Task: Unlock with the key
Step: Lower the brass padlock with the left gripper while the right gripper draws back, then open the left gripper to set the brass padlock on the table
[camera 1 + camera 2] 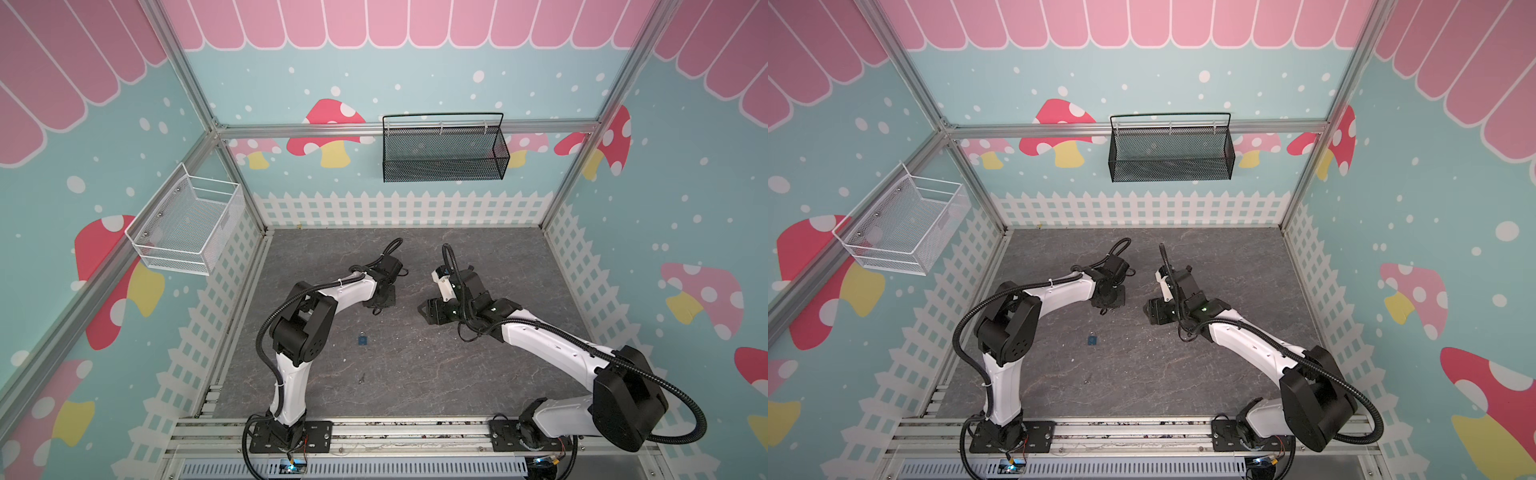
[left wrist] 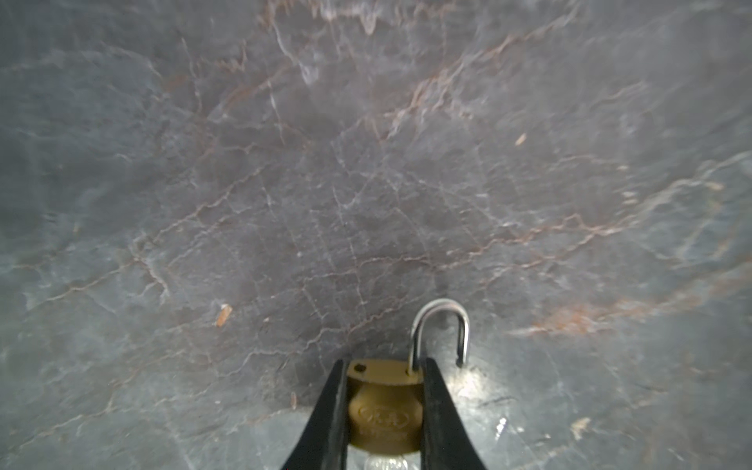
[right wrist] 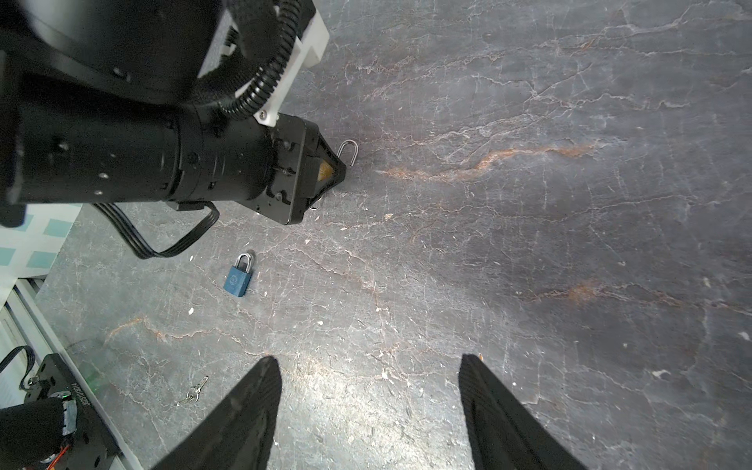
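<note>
The brass padlock (image 2: 384, 407) is close above flat, bare marble, so my left gripper will open.
My left gripper (image 2: 384, 366) is shut on a brass padlock (image 2: 384, 407), one finger on each side of its body. The steel shackle (image 2: 441, 321) is swung out, with its free end off the body and one shackle hole bare. A silvery piece (image 2: 384, 463) shows at the lock's base; I cannot tell what it is. In both top views this gripper (image 1: 379, 302) (image 1: 1108, 300) points down at mid-table. My right gripper (image 3: 368, 362) is open and empty, beside it (image 1: 424, 311). A small key on a ring (image 3: 193, 392) (image 1: 362, 378) lies on the table.
A blue padlock (image 3: 238, 276) (image 1: 363, 340) (image 1: 1092, 340) with its shackle closed lies flat between the held lock and the key. A white basket (image 1: 185, 224) hangs on the left wall and a black one (image 1: 444, 149) on the back wall. The table (image 1: 415, 365) is grey marble.
</note>
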You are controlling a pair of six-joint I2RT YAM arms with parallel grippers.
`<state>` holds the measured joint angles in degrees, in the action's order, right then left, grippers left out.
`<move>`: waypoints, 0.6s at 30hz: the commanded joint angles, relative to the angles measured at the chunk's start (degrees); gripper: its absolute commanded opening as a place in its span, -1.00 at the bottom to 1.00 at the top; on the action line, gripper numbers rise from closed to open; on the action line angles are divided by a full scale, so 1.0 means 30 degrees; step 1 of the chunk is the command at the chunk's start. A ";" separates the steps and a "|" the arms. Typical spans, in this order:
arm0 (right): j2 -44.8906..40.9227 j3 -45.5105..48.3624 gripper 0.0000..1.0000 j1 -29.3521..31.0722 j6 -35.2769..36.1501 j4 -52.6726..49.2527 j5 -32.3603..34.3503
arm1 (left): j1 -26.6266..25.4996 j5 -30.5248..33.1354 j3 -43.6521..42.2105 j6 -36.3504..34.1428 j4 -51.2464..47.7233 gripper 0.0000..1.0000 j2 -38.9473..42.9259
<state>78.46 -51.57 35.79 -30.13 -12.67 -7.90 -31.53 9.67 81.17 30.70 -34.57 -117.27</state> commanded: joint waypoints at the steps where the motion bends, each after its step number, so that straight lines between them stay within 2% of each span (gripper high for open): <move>1: -0.0199 0.0230 0.45 0.0113 -0.0094 0.0260 0.0282 | 0.0063 0.0322 0.0542 0.0181 -0.0401 -1.00 -0.0485; 3: -0.0152 0.0237 0.45 0.0110 -0.0049 0.0239 0.0257 | 0.0051 0.0398 0.0443 0.0281 -0.0343 -0.99 -0.0517; 8: -0.0064 0.0218 0.45 0.0124 -0.0033 0.0289 0.0182 | -0.0005 0.0084 0.0476 0.0488 -0.0343 -0.72 -0.0439; 11: 0.0036 0.0116 0.45 0.0116 0.0024 0.0270 0.0125 | -0.0026 -0.0041 0.0553 0.0549 -0.0313 -0.47 -0.0270; 18: 0.0125 -0.0155 0.45 0.0141 0.0013 0.0268 -0.0009 | 0.0006 0.0030 0.0142 0.0768 -0.0056 -0.17 0.0983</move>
<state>78.48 -51.48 35.79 -30.11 -12.38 -7.73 -31.53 9.39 81.38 31.79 -34.70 -117.30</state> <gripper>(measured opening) 0.722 0.408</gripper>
